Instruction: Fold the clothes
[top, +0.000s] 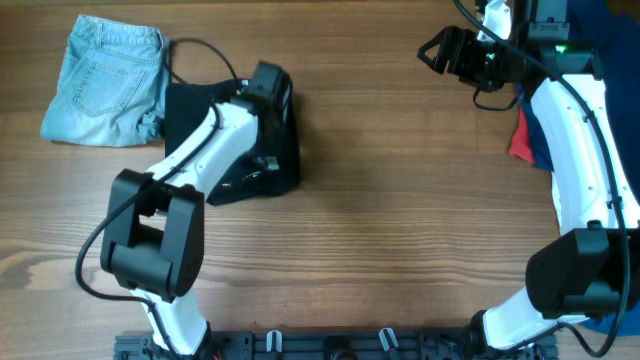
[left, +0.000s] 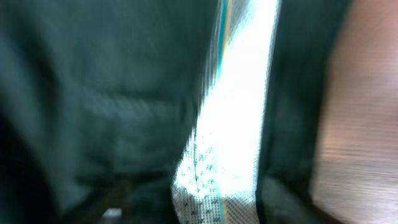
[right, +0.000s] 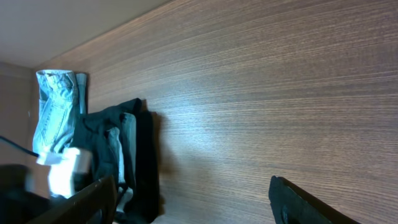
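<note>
My left gripper grabs the pale waistband lining (left: 236, 124) at the folded black shorts' right side next, to stack the bundle on the denim shorts.
The black shorts (top: 284, 152) lie folded into a narrow bundle at the left of the table, partly under my left arm. My left gripper (top: 270, 86) is down on their right edge. The left wrist view is blurred and filled with black cloth (left: 112, 93) and the pale waistband lining (left: 236, 124). The fingers do not show clearly there. My right gripper (top: 432, 52) hovers open and empty at the far right, well away from the shorts. In the right wrist view its fingers (right: 199, 205) are spread wide, and the shorts (right: 142, 155) show far off.
Light-blue denim shorts (top: 105, 80) lie folded at the far left corner, touching the black shorts; they also show in the right wrist view (right: 53, 106). A pile of blue and red clothes (top: 525, 140) lies at the right edge. Bare wooden table (top: 400, 200) spans the middle.
</note>
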